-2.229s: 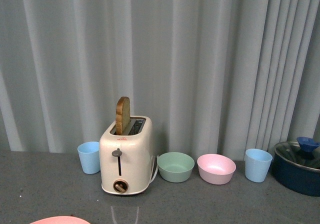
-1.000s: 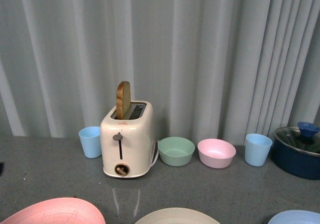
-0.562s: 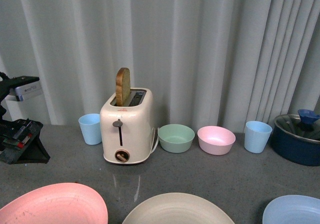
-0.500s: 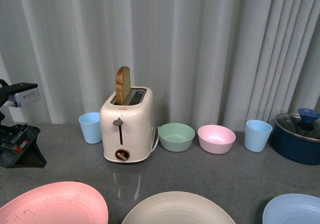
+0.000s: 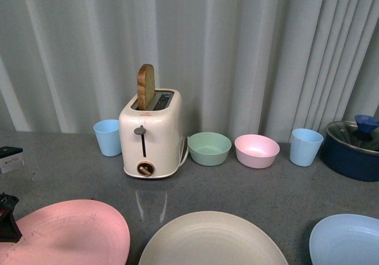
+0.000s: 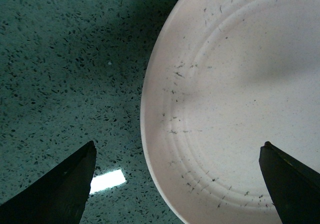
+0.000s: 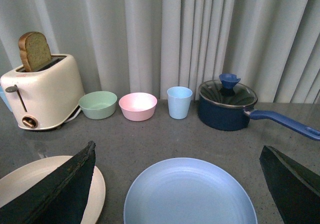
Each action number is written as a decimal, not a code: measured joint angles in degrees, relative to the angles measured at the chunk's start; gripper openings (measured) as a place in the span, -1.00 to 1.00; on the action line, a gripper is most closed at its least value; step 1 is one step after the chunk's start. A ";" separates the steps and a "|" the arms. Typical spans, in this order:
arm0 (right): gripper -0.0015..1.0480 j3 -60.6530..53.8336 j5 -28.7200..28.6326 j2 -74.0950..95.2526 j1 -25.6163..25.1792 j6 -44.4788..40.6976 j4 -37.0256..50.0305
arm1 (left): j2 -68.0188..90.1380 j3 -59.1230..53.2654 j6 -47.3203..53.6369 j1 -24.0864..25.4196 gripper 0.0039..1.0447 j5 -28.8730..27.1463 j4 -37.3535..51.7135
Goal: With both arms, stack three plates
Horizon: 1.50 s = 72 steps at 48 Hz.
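My left gripper should start the stacking next by grabbing the pink plate by its rim point(image 5: 21, 225), and the cream plate point(image 5: 213, 241) will stay ready beneath.
Three plates lie side by side at the near edge of the grey counter: the pink plate point(image 5: 71, 232) on the left, the cream plate point(image 5: 213, 241) in the middle, the light blue plate point(image 5: 346, 240) on the right. Only a black piece of my left arm point(image 5: 7, 220) shows, beside the pink plate's left rim. In the left wrist view my left gripper point(image 6: 177, 184) hangs open above the pink plate point(image 6: 235, 99), straddling its rim. My right gripper point(image 7: 177, 184) is open, with the light blue plate point(image 7: 190, 194) between its fingers and the cream plate point(image 7: 22, 176) beside it.
Along the curtain at the back stand a blue cup point(image 5: 107, 137), a cream toaster point(image 5: 151, 136) with a slice of bread, a green bowl point(image 5: 209, 148), a pink bowl point(image 5: 257, 151), another blue cup point(image 5: 306, 147) and a lidded dark blue pot point(image 5: 354, 146).
The front view has tipped downward, so the three plates show more fully. My left arm has dropped from mid-height at the left edge down beside the pink plate.
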 joint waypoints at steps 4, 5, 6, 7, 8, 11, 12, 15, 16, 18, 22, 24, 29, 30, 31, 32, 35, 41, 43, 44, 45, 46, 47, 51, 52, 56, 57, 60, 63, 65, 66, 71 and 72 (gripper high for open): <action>0.86 0.00 0.00 0.00 0.00 0.02 0.00 | 0.61 -0.24 0.00 -0.11 0.87 -0.35 0.81; 0.86 0.00 0.00 0.00 0.00 0.00 0.00 | 0.66 -0.26 0.00 -0.13 0.87 -0.33 0.94; 0.86 0.00 0.00 0.00 0.00 0.02 0.00 | 0.76 -0.33 0.00 -0.20 0.87 -0.33 1.09; 0.86 0.00 0.00 0.00 0.00 0.00 0.00 | 0.85 -0.35 0.02 -0.22 0.87 -0.33 1.18; 0.86 0.00 0.00 0.00 0.00 0.00 0.00 | 1.03 -0.39 0.02 -0.24 0.87 -0.37 1.33; 0.86 0.00 -0.02 0.00 0.00 0.00 0.00 | 1.40 -0.42 0.02 -0.28 0.87 -0.90 1.79; 0.86 0.00 0.00 0.00 0.00 0.02 0.00 | 1.53 -0.42 0.02 -0.28 0.87 -1.18 1.95; 0.86 0.00 0.00 0.00 0.00 0.00 0.00 | 1.81 -0.44 0.02 -0.28 0.87 -1.81 2.29; 0.86 0.00 0.00 0.00 0.00 0.00 0.00 | 1.97 -0.44 0.07 -0.26 0.87 -2.05 2.49; 0.86 0.00 0.00 0.00 0.00 0.00 0.00 | 2.21 -0.46 0.15 -0.24 0.87 -2.64 2.78; 0.86 0.00 -0.02 0.00 0.00 0.00 0.00 | 2.58 -0.74 0.39 -0.11 0.87 -3.58 3.54; 0.86 0.00 0.00 0.00 0.00 0.00 0.00 | 2.78 -0.83 0.42 -0.04 0.87 -3.69 3.67; 0.86 0.00 0.00 0.00 0.00 0.00 0.00 | 3.10 -1.64 1.05 0.04 0.87 -4.42 4.39; 0.86 0.00 0.00 0.00 0.00 0.02 0.00 | 3.19 -1.73 1.11 0.04 0.87 -4.46 4.42; 0.86 0.00 0.00 0.00 0.00 0.00 0.00 | 3.30 -1.92 1.29 0.04 0.87 -4.55 4.59; 0.86 0.00 0.00 0.00 0.00 0.02 0.00 | 3.34 -2.05 1.36 0.04 0.87 -4.63 4.72; 0.86 0.00 0.00 0.00 0.00 0.00 0.00 | 3.48 -2.56 1.86 0.04 0.77 -4.81 4.98; 0.86 0.00 0.00 0.00 0.00 0.00 0.00 | 3.50 -3.26 2.16 0.04 0.36 -4.81 5.29; 0.86 0.00 0.00 0.00 0.00 0.02 0.00 | 3.50 -3.41 2.21 0.04 0.25 -4.81 5.44; 0.86 0.00 0.00 0.00 0.00 0.00 0.00 | 3.50 -3.45 2.23 0.02 0.18 -4.81 5.49; 0.86 0.00 -0.02 0.00 0.00 0.00 0.00 | 3.50 -3.52 2.27 0.00 0.11 -4.81 5.49; 0.86 0.00 0.00 0.00 0.00 0.00 0.00 | 3.50 -3.56 2.29 -0.02 0.08 -4.81 5.53; 0.86 0.00 0.00 0.00 0.00 0.00 0.00 | 3.50 -3.61 2.32 -0.02 0.01 -4.83 5.60; 0.86 0.00 0.00 0.00 0.00 0.02 0.00 | 3.52 -3.65 2.36 -0.09 -0.19 -4.83 5.70; 0.86 0.00 -0.02 0.00 0.00 0.02 0.00 | 3.52 -3.65 2.36 -0.09 -0.26 -4.83 5.70; 0.86 0.00 0.00 0.00 0.00 0.02 0.00 | 3.52 -3.65 2.58 -0.13 -0.54 -5.14 5.79; 0.86 0.00 0.00 0.00 0.00 0.00 0.00 | 3.52 -3.65 2.58 -0.13 -0.60 -5.14 5.79; 0.86 0.00 0.00 0.00 0.00 0.02 0.00 | 3.52 -3.65 2.49 -0.13 -0.73 -4.76 5.84; 0.86 0.00 0.00 0.00 0.00 0.00 0.00 | 3.48 -3.58 2.08 -0.13 -0.85 -4.13 5.84; 0.86 0.00 0.00 0.00 0.00 0.00 0.00 | 3.48 -3.52 1.77 -0.13 -0.90 -3.69 5.84; 0.86 0.00 0.00 0.00 0.00 0.02 0.00 | 3.48 -3.52 1.60 -0.13 -0.91 -3.37 5.81; 0.86 0.00 -0.02 0.00 0.00 0.00 0.00 | 3.48 -3.45 1.60 -0.22 -0.91 -3.43 5.81; 0.86 0.00 0.00 0.00 0.00 0.00 0.00 | 3.48 -3.41 1.60 -0.22 -0.91 -3.45 5.81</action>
